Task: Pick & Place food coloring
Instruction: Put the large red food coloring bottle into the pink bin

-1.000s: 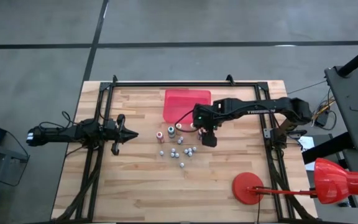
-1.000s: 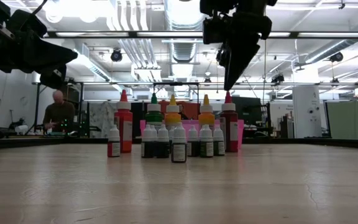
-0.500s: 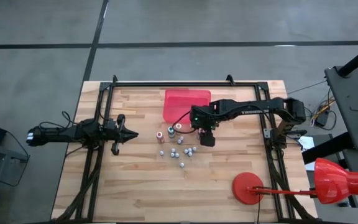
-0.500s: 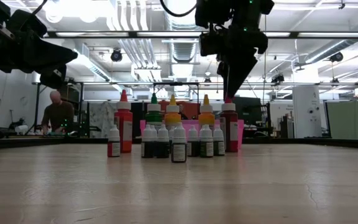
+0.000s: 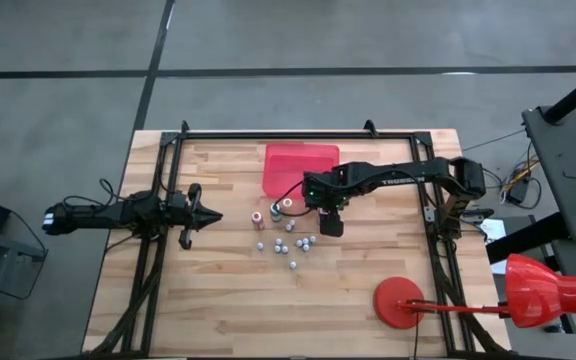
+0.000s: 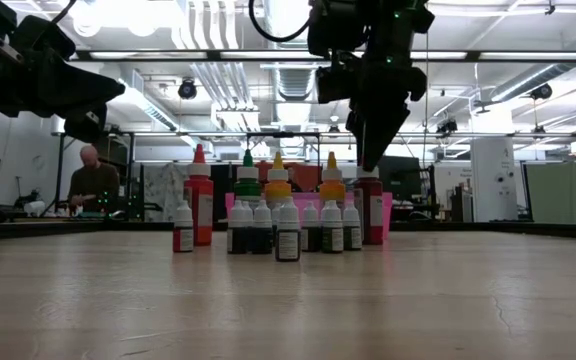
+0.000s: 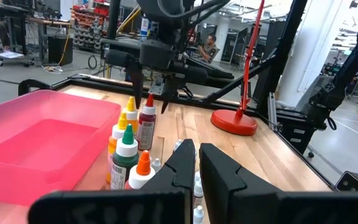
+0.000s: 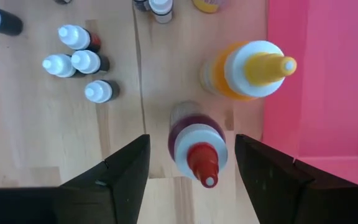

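Observation:
In the wrist view, my right gripper's fingers stand beside the dark-red bottle's white collar, so closing now would catch the bottle and it is time to close.
Several food coloring bottles (image 5: 286, 238) stand upright in a cluster on the wooden table, near the red tray (image 5: 301, 168). The taller ones have red, green, orange and yellow caps (image 6: 278, 190); small white-capped ones (image 8: 79, 59) stand in front. My right gripper (image 8: 191, 140) is open and points down over a tall dark-red bottle (image 8: 197, 146) with a white collar and red tip. Its fingers stand on either side of the bottle's top without touching it. That bottle is next to a yellow-capped orange bottle (image 8: 253, 68). My left gripper (image 7: 196, 163) is shut and hovers left of the cluster.
The red tray's edge (image 8: 328, 81) lies right beside the dark-red and orange bottles. A red stand with a round base (image 5: 400, 300) sits near the table's right near corner. Black frame rails (image 5: 268, 133) run along the table's sides. Bare wood lies toward the near edge.
My right gripper has come down and drifted slightly toward the table's left. It now stands over the dark-red bottle, and in the low view its fingertips hide the bottle's red tip. The bottles have stayed in place.

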`<state>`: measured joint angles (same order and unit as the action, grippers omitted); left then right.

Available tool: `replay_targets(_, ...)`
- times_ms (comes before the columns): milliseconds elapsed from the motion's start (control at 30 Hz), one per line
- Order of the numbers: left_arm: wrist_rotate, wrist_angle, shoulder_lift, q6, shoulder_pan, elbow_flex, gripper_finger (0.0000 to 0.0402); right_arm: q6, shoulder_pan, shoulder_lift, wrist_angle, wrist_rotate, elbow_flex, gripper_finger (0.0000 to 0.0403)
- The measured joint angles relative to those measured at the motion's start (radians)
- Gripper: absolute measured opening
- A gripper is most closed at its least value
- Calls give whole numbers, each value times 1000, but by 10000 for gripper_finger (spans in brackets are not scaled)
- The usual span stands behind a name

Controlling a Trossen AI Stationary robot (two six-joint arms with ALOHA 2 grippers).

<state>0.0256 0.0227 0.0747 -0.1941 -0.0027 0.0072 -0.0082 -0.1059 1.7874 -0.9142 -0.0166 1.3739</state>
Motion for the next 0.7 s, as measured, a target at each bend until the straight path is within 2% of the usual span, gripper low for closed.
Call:
replay_targets(500, 0, 0, 0, 0, 0, 0, 0, 0, -9, 0, 1, -4, -19, 224)
replay_targets(700, 0, 0, 0, 0, 0, 0, 0, 5, -9, 0, 7, -6, -24, 188)
